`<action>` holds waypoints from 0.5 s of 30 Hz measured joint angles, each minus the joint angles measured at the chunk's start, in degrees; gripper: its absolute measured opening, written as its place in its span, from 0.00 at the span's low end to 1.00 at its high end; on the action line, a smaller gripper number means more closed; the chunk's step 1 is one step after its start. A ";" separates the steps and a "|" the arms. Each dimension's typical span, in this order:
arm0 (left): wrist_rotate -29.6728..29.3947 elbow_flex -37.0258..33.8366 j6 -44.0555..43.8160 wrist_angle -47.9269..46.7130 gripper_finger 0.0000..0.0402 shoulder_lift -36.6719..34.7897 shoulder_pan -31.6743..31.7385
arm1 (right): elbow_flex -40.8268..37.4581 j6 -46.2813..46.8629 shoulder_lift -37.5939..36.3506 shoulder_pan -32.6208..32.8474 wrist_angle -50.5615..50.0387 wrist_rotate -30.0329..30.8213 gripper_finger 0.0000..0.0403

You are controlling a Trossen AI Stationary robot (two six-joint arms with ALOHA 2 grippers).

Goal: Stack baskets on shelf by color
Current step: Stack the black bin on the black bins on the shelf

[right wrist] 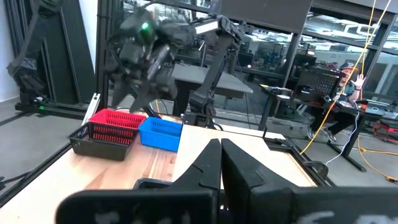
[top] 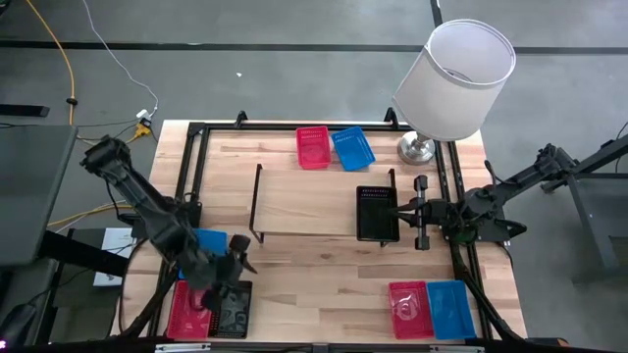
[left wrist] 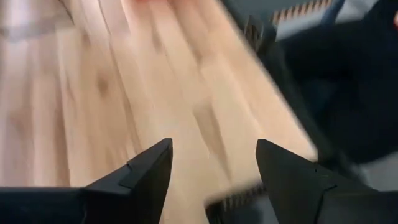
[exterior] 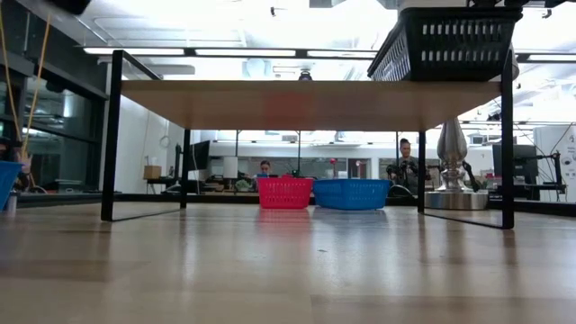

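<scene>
The black basket should join the shelf's black stack. My left gripper should grab it by its rimmed side.
A black basket sits on the right end of the shelf; in the low view the black basket rests on the shelf top. My right gripper reaches in level from the table's right, and its fingers are shut at that basket's right wall. My left gripper hovers open over the near-left corner, above a red basket, a second black basket and a blue basket. It holds nothing. My right gripper comes level from the table's right, its shut fingertips at the right long wall of the black basket on the shelf. I cannot tell whether they touch it. The basket rests flat on the shelf top.
A red basket and a blue basket stand on the table behind the shelf. Another red basket and blue basket lie near the right front corner. A lamp with a white shade stands at the far right. The shelf's left and middle are bare.
</scene>
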 joint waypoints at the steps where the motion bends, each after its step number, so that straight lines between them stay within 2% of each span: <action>1: -0.06 0.00 -1.97 -1.81 0.56 1.12 -0.65 | 0.00 0.00 0.00 0.00 -0.01 0.00 0.00; 8: 0.10 0.00 -13.66 -10.04 0.56 8.48 -3.04 | 0.00 0.00 0.02 0.00 -0.87 1.30 0.00; 15: 6.74 0.00 -19.98 -10.25 0.56 14.45 -3.15 | 0.00 -0.04 0.02 -0.02 -2.19 4.47 0.00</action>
